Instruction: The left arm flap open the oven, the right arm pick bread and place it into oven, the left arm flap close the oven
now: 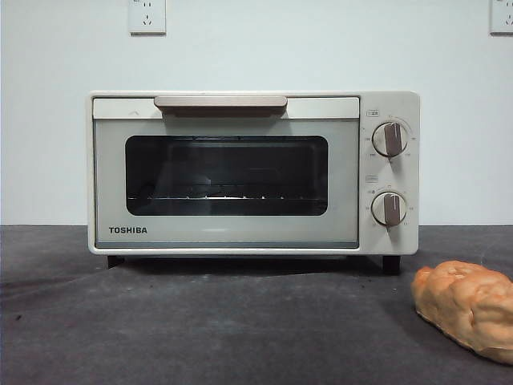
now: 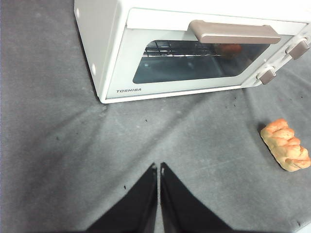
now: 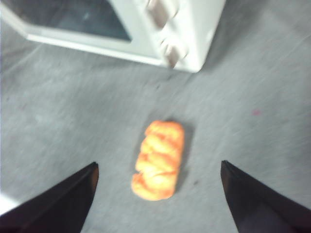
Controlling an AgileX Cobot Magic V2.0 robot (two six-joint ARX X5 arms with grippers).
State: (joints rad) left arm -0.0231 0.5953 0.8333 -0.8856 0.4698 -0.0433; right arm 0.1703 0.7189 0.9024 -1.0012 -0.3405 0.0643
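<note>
The robot's right gripper will put the lumpy golden-orange bread (image 3: pixel 152 187) into the oven, picking it up around its middle, by its long sides.
The cream-white Toshiba oven (image 1: pixel 240 172) stands on the dark table with its glass door closed and its beige handle (image 1: pixel 220 103) at the top. The oven (image 2: pixel 194 48) also fills the upper part of the left wrist view, door closed. The golden bread (image 1: pixel 469 309) lies on the table in front of the oven's knob side. My left gripper (image 2: pixel 159 167) is shut, hovering over bare table well short of the oven door. My right gripper (image 3: pixel 158 167) is open, above the bread (image 3: pixel 159 160), which lies on the table well below its jaws. Neither arm shows in the front view.
The dark grey cloth-covered table (image 1: pixel 200 329) stretches in front of the oven. Two knobs (image 1: pixel 389 139) sit on the oven's right panel. A white wall with power sockets (image 1: pixel 147 16) stands behind.
</note>
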